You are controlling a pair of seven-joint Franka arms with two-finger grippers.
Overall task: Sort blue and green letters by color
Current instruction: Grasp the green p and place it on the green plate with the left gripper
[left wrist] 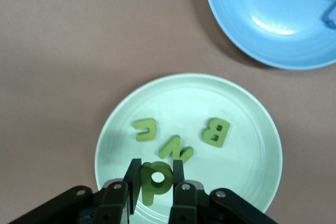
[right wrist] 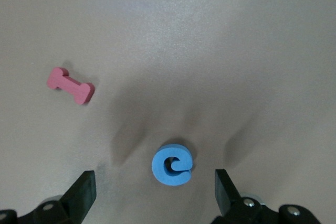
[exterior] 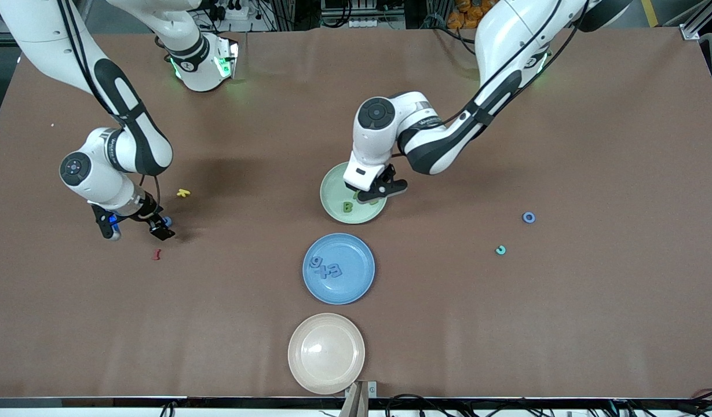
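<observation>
The blue letter needs to be sorted with the other blue letters on the blue plate [exterior: 356, 289], so I should grab it by its curved outer edges with my right gripper next.
My left gripper [exterior: 372, 191] hangs over the green plate [exterior: 332, 191] and is shut on a green letter [left wrist: 155, 178], which lies flat between its fingers. Three more green letters lie in that plate [left wrist: 252, 129]: a B [left wrist: 216, 132], an N [left wrist: 176, 149] and a curved one [left wrist: 145, 129]. The blue plate [exterior: 356, 289], nearer the front camera, holds blue letters [exterior: 326, 268]. My right gripper [exterior: 137, 227] is open low over a blue letter [right wrist: 172, 164] at the right arm's end of the table. A blue ring letter [exterior: 528, 217] and a teal-green curved letter [exterior: 500, 249] lie toward the left arm's end.
A beige plate [exterior: 326, 353] sits empty by the front edge. A yellow letter [exterior: 183, 193] lies on the table near the right gripper. A dark red letter [exterior: 156, 254] lies close by too and shows as a pink I [right wrist: 71, 85] in the right wrist view.
</observation>
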